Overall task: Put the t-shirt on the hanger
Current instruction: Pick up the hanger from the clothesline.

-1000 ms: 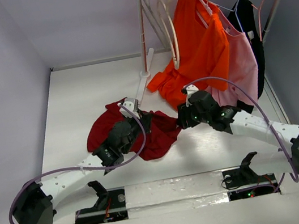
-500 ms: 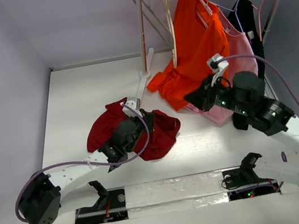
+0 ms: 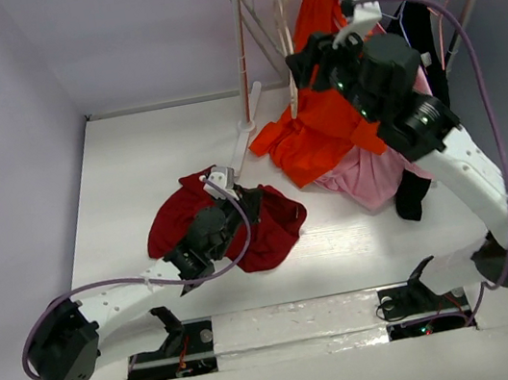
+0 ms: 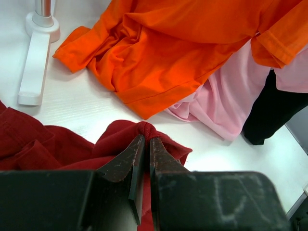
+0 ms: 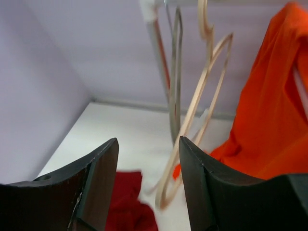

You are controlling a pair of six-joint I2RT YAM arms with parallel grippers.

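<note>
My right gripper grabs the cream hanger by its near arm, below the hook point(image 3: 288, 46) next, so the far arm stays free to insert into the t-shirt point(image 3: 182, 223).
The maroon t-shirt point(image 3: 182, 223) lies crumpled on the white table left of centre. My left gripper point(image 3: 248, 201) is shut on a fold of it point(image 4: 144, 130) at its right edge. The cream hanger point(image 3: 289, 43) hangs by its hook from the rack rail, left of the orange shirt; it shows in the right wrist view point(image 5: 192, 120). My right gripper point(image 3: 303, 60) is raised high beside the hanger, open and empty, with the hanger's frame just ahead of its right finger point(image 5: 197, 163).
The clothes rack point(image 3: 244, 45) stands at the back with an orange shirt point(image 3: 338, 108), a pink garment point(image 3: 368, 171) and a black garment point(image 3: 413, 193) on it. The rack's white foot point(image 4: 36, 67) lies near the maroon shirt. A thin grey-tan hanger point(image 3: 257, 24) hangs beside the post.
My right arm has risen from the table near the maroon shirt up and back to the cream hanger on the rail. My left gripper has stayed on the shirt.
</note>
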